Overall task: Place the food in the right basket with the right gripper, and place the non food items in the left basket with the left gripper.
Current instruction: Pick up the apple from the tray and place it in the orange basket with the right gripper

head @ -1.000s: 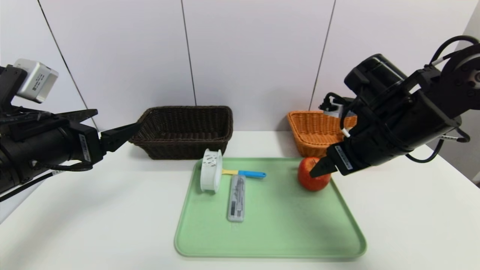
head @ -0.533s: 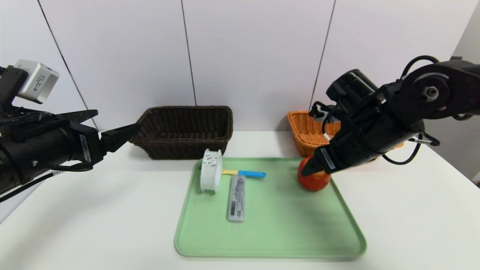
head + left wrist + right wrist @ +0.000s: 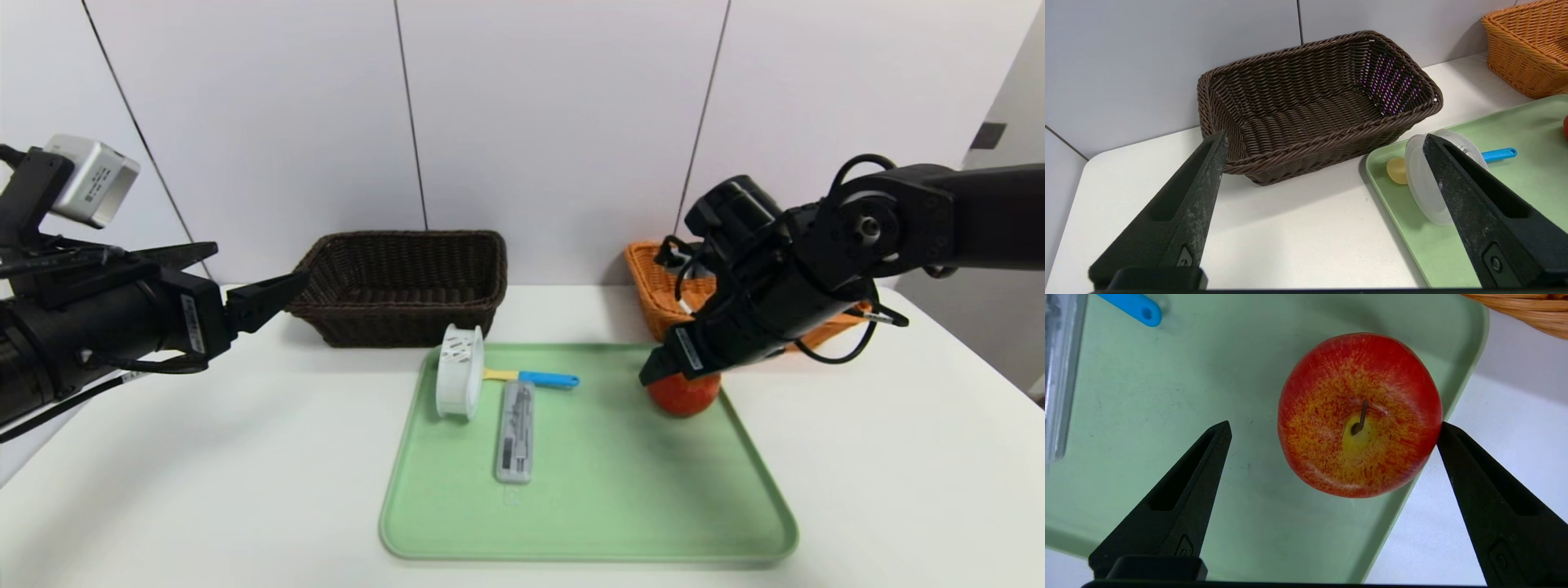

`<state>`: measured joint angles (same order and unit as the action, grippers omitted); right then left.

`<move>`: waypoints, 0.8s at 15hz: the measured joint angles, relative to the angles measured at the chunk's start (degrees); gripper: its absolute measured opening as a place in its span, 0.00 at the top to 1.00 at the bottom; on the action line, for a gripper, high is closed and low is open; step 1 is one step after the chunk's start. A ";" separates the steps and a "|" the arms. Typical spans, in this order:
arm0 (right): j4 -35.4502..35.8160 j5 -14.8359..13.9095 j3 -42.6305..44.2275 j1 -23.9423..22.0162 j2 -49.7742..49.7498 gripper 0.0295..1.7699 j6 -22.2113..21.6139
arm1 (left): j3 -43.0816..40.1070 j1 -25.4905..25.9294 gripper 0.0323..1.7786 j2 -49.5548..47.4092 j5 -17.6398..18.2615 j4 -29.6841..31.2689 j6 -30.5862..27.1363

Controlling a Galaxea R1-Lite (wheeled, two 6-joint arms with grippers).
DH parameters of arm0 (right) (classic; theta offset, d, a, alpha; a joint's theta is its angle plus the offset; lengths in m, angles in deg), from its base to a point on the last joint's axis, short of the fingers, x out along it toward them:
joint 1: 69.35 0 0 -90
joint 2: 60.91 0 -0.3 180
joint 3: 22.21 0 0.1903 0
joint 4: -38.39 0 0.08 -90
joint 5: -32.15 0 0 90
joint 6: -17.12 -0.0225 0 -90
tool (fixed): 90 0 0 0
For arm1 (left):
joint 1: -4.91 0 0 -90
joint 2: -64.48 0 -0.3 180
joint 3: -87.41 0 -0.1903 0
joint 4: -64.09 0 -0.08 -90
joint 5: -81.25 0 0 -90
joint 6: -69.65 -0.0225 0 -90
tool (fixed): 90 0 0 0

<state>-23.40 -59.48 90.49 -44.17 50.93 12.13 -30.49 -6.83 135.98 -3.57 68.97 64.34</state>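
My right gripper needs to go lower before it closes on the apple, because my fingers are above the red apple (image 3: pixel 686 396).
A red apple (image 3: pixel 686 396) (image 3: pixel 1359 416) with yellow streaks stands at the green tray's (image 3: pixel 612 490) far right corner. My right gripper (image 3: pixel 676 374) (image 3: pixel 1334 425) is open just above it, one finger on each side, not gripping. A white slotted cup (image 3: pixel 459 371) (image 3: pixel 1425 183), a yellow-and-blue utensil (image 3: pixel 535 377) (image 3: pixel 1498 154) and a flat grey case (image 3: pixel 515 430) lie on the tray's left part. The orange basket (image 3: pixel 665 286) (image 3: pixel 1523 53) is partly hidden behind the right arm. My left gripper (image 3: pixel 257 263) (image 3: pixel 1325 136) hangs open and empty, left of the dark brown basket (image 3: pixel 400 282) (image 3: pixel 1310 106).
Both baskets stand against the back wall on the white table (image 3: pixel 204 474). The dark basket shows nothing inside. The tray's near half is bare green surface. The table's right edge runs close past the orange basket.
My right arm has swung left and down, bringing its open gripper from beside the apple to right over it. The left arm has barely shifted.
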 joint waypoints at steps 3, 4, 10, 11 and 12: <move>0.04 -0.22 0.00 -0.28 0.94 0.04 0.02 | 0.13 0.02 0.05 0.24 -0.01 0.04 -0.02; 0.01 -0.20 0.02 -0.39 1.18 0.03 0.02 | 0.16 0.02 0.05 0.27 -0.01 0.04 0.02; 0.11 -0.41 -0.37 -1.40 2.62 0.03 0.11 | 0.27 0.13 0.05 0.38 -0.01 0.17 0.17; 0.15 -0.41 -0.39 -1.51 2.79 0.03 0.11 | 0.33 0.34 0.05 0.38 0.02 0.17 0.11; 0.20 -0.39 -0.39 -1.57 2.90 0.03 0.11 | 0.43 0.56 0.05 0.39 0.00 0.17 0.09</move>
<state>-23.20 -59.87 90.10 -45.74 53.84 12.24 -30.07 -6.27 136.37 -3.57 69.14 64.43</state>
